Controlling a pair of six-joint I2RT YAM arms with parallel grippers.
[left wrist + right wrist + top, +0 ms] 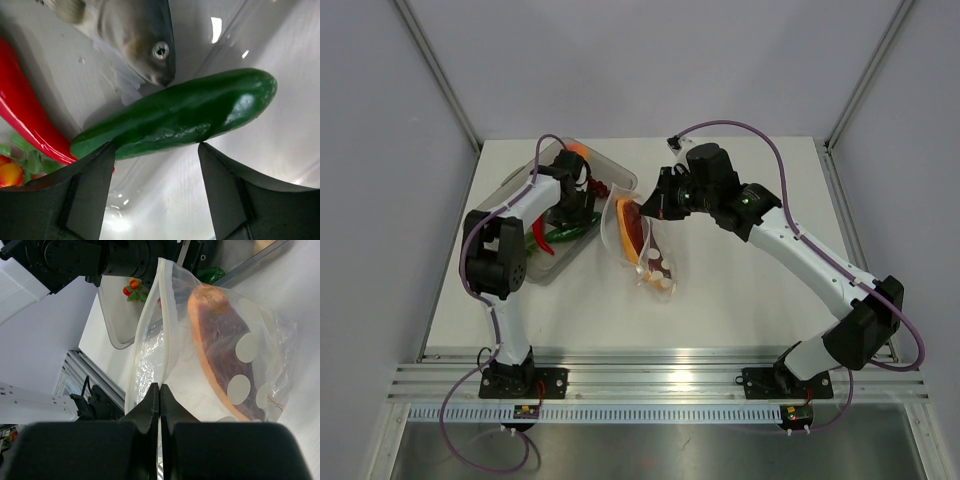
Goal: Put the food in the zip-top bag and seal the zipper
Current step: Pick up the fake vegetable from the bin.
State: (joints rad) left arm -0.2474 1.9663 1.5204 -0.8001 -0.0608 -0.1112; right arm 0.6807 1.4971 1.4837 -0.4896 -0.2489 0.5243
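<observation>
The left gripper takes hold of the cucumber across its middle (pixel 570 232) next, leaving an end free to enter the open bag (pixel 642 250) first.
The zip-top bag (pixel 642 250) hangs with its mouth open toward the tray; an orange-red fruit wedge (pixel 220 345) sits inside it. My right gripper (pixel 160 387) is shut on the bag's mouth edge, by the zipper (pixel 167 315), and holds it up; it also shows in the top view (pixel 650 205). My left gripper (pixel 156 147) is open and reaches down into the clear grey tray (pixel 520 185). Its fingertips (pixel 107 150) straddle the dark-green cucumber (pixel 175 117), close to it. A red chili (pixel 25 120) lies to the left of the cucumber.
A grey toy fish (pixel 135 35) lies beyond the cucumber in the tray. Small red and orange tomatoes (pixel 10 172) sit at the left. A peach-coloured fruit (pixel 578 151) is at the tray's far end. The tray's walls close in around my left gripper.
</observation>
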